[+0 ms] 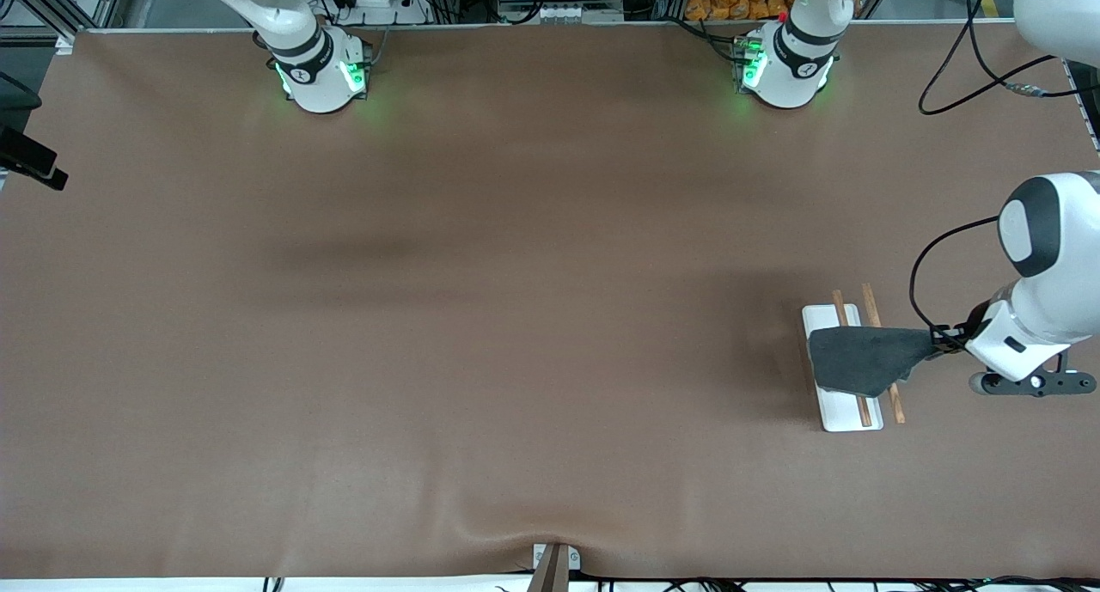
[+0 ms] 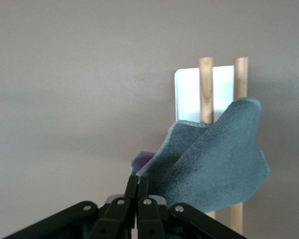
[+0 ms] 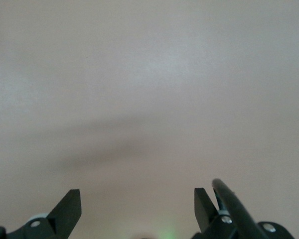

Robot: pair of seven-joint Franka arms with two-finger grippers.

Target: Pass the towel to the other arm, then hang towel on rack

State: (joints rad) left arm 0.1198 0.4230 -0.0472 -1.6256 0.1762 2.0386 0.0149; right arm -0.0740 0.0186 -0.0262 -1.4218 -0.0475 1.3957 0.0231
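Observation:
The towel lies across the rack's wooden rods, but my fingers still hold its folded end (image 1: 907, 357) (image 2: 162, 162) up, so it's too early to let go. From here, my left gripper should keep holding the towel and lower about 6 cm first, then open to release it.
The dark grey towel (image 1: 864, 358) lies spread across the two wooden rods (image 1: 870, 304) of the white rack (image 1: 846, 416), at the left arm's end of the table. My left gripper (image 1: 938, 341) is shut on one corner of the towel, just beside the rack. In the left wrist view the towel (image 2: 214, 164) drapes over both rods in front of the rack's white base (image 2: 189, 94), with the shut gripper (image 2: 138, 181) pinching its corner. My right gripper (image 3: 137, 201) is open and empty over bare cloth; its black tip shows at the left edge of the front view.
A brown cloth (image 1: 481, 334) covers the whole table. A black cable (image 1: 924, 265) loops off the left arm above the rack. A small bracket (image 1: 554, 566) sits at the table's near edge.

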